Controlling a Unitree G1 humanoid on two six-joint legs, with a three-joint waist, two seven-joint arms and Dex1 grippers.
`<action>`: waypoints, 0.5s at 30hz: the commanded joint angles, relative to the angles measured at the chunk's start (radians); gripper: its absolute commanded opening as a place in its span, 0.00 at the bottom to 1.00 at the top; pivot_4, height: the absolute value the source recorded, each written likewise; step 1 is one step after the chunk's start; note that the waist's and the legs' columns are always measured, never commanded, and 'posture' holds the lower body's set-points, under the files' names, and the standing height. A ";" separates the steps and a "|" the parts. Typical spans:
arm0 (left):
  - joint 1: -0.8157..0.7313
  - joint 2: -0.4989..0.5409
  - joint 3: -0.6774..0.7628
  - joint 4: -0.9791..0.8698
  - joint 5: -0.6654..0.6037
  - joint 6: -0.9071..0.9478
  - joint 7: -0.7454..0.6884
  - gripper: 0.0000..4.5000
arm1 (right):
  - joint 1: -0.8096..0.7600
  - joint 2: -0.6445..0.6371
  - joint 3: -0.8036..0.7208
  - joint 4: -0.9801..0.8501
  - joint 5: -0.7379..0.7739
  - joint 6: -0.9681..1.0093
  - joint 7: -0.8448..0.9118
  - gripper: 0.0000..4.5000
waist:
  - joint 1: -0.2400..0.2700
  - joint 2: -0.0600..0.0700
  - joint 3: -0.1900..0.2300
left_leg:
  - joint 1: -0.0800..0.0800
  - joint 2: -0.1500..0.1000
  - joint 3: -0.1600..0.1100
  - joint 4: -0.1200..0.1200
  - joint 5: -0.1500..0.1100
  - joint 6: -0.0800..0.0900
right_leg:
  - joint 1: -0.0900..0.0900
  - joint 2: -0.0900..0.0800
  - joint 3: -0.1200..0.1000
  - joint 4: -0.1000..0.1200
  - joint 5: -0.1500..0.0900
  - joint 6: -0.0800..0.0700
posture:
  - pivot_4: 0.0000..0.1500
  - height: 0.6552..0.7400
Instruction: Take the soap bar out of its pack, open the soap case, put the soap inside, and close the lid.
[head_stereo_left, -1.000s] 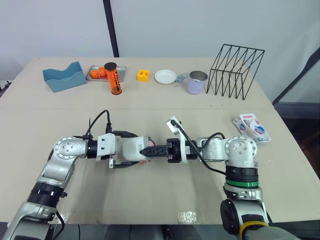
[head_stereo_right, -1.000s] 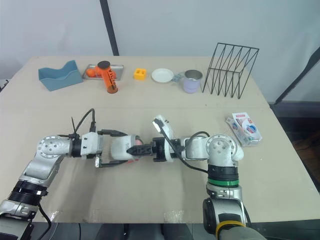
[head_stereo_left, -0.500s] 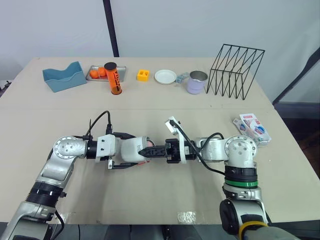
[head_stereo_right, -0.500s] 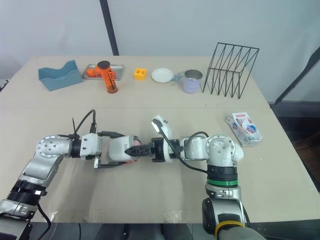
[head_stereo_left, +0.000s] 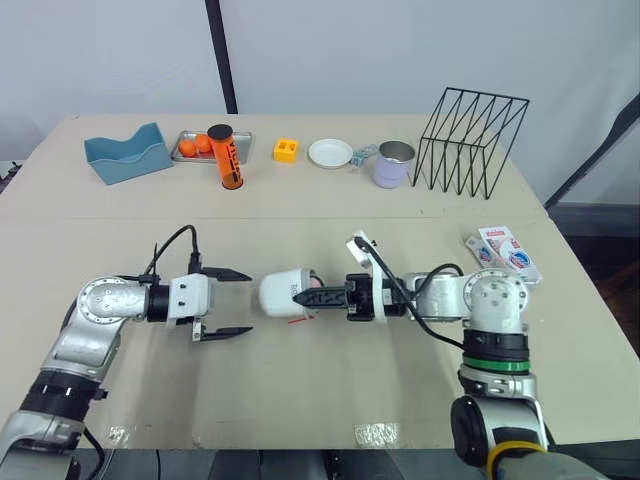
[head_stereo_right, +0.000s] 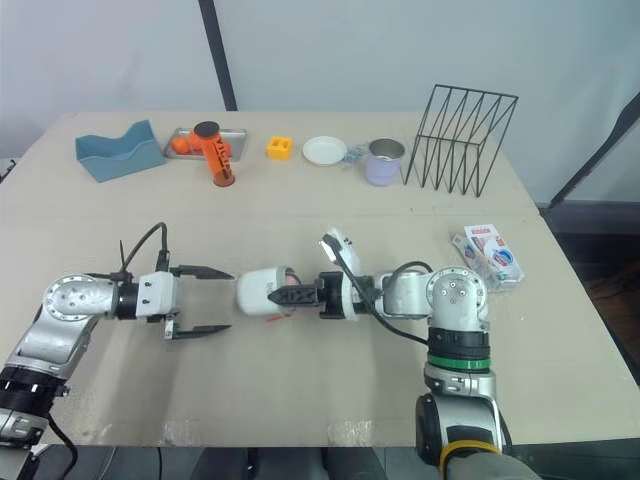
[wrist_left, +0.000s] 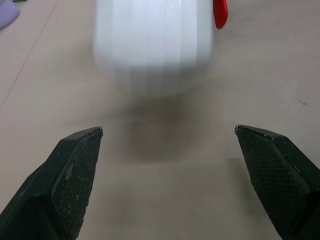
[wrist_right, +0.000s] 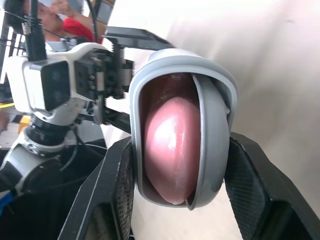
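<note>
The soap case's other end is covered by my right gripper's fingers, so my left gripper will next grab the soap case by the sides of its bare end (head_stereo_left: 273, 295) (wrist_left: 153, 60).
The white soap case (head_stereo_left: 283, 293) is held sideways in the air above mid-table by my right gripper (head_stereo_left: 318, 298), which is shut on its open end. In the right wrist view the case (wrist_right: 215, 150) is ajar with the pink soap bar (wrist_right: 170, 145) inside, between the black fingers (wrist_right: 117, 195). My left gripper (head_stereo_left: 246, 302) stands open a short way to the left of the case, touching nothing. The left wrist view has the case (wrist_left: 152, 45) ahead of the spread fingertips (wrist_left: 80, 155), with a small red piece (wrist_left: 220, 12) beside it. The soap pack (head_stereo_left: 505, 255) lies at the right edge.
Along the back stand a blue holder (head_stereo_left: 127, 155), a tray (head_stereo_left: 186, 136) with oranges, an orange tube (head_stereo_left: 228, 158), a yellow block (head_stereo_left: 287, 150), a white plate (head_stereo_left: 330, 153), a mug (head_stereo_left: 394, 164) and a black wire rack (head_stereo_left: 470, 140).
My left gripper, already open, drew back to the left. The right gripper kept the case and shifted it slightly right.
</note>
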 joint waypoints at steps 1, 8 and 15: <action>0.022 0.051 0.053 -0.052 -0.068 0.088 -0.022 1.00 | -0.050 -0.121 0.069 -0.054 0.025 -0.002 0.083 0.46 | -0.001 0.001 0.001 | 0.000 0.000 0.000 0.000 0.000 0.000 | 0.000 0.000 0.000 0.000 0.000 0.000 | 1.00 0.97; 0.004 0.072 0.068 -0.071 -0.086 0.165 -0.032 1.00 | -0.208 -0.470 0.359 -0.193 -0.122 -0.083 0.377 0.46 | 0.000 0.004 0.003 | -0.001 0.001 0.001 0.000 0.000 0.001 | -0.001 0.001 0.001 -0.001 0.000 0.000 | 1.00 0.97; -0.050 0.058 0.058 -0.075 -0.088 0.215 -0.036 1.00 | -0.329 -0.746 0.633 -0.335 -0.334 -0.328 0.779 0.46 | 0.002 0.006 0.003 | -0.002 0.001 0.001 0.000 -0.001 0.001 | -0.003 0.001 0.001 -0.002 0.000 0.000 | 1.00 0.97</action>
